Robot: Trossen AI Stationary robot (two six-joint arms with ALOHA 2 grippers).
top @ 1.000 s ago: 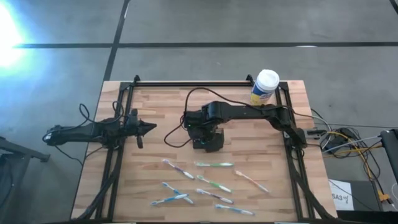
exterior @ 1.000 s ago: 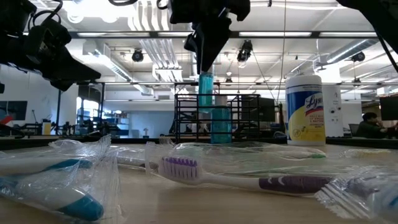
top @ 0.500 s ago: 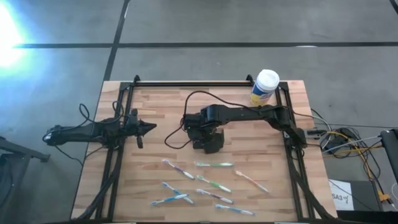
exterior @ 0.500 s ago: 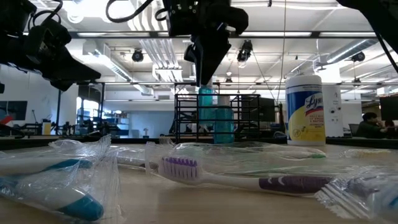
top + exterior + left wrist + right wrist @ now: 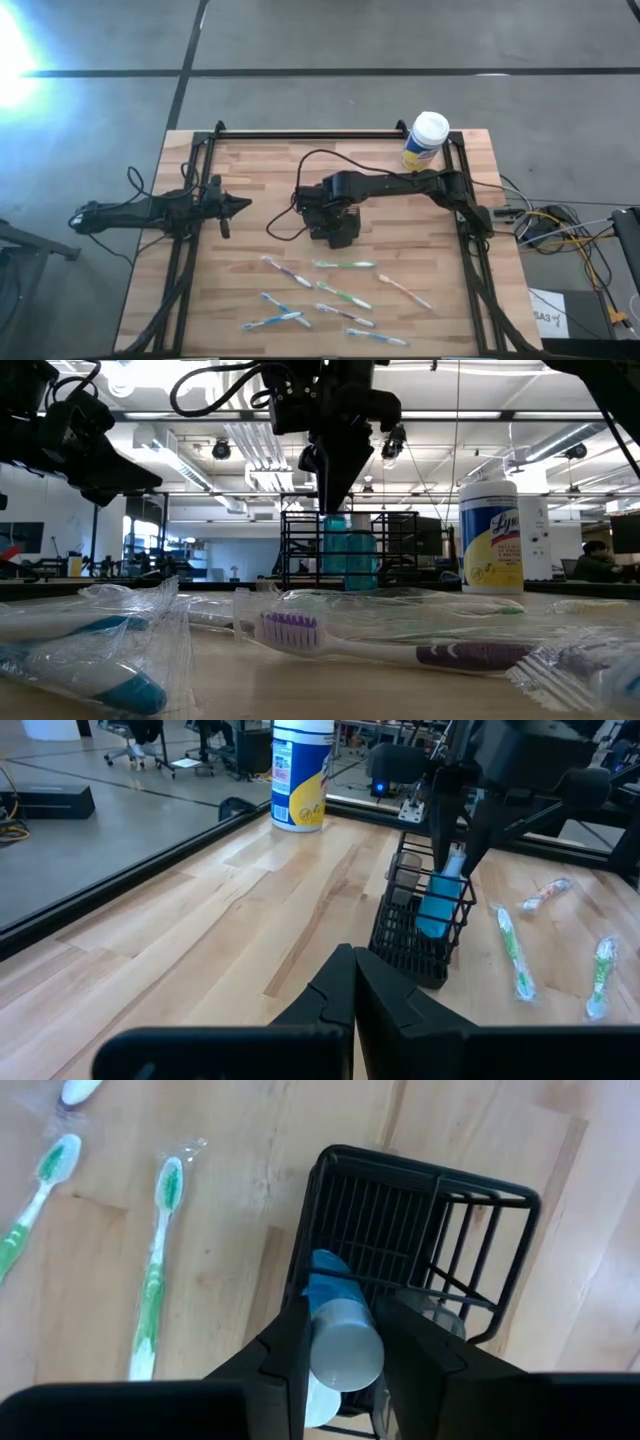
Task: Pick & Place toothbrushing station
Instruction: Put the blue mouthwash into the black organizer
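I need to let go of the blue mouthwash bottle with my right gripper now, because the bottle's lower part (image 5: 328, 1270) stands inside the black wire holder's section (image 5: 365, 1230).
The toothbrushing station (image 5: 338, 230) is a black wire holder standing on the wooden table's middle, also seen in the left wrist view (image 5: 415, 935) and the low view (image 5: 395, 550). My right gripper (image 5: 345, 1355) hangs over it, pointing down, shut on a blue mouthwash bottle whose lower part is inside the holder (image 5: 420, 1230). The bottle also shows in the left wrist view (image 5: 438, 905) and the low view (image 5: 335, 545). My left gripper (image 5: 352, 985) waits shut at the table's left side (image 5: 240, 205). My right gripper pinches the blue mouthwash bottle's upper end, just under its grey top (image 5: 345, 1350), between its two fingers (image 5: 290, 1350). The fingers come from above, pointing down along the bottle. The bottle stands about upright, its lower part sunk into a compartment of the holder; whether it rests on the floor I cannot tell.
Several wrapped toothbrushes (image 5: 320, 290) lie scattered on the table's near half, close in the low view (image 5: 390, 645). A yellow, white-capped canister (image 5: 427, 140) stands at the far right corner. A black cable (image 5: 285, 215) loops beside the holder. Black frame rails run along the table's edges.
My right gripper has gone down toward the holder with the blue mouthwash bottle. The bottle, upright throughout, has sunk from mostly above the holder's rim to mostly inside it.
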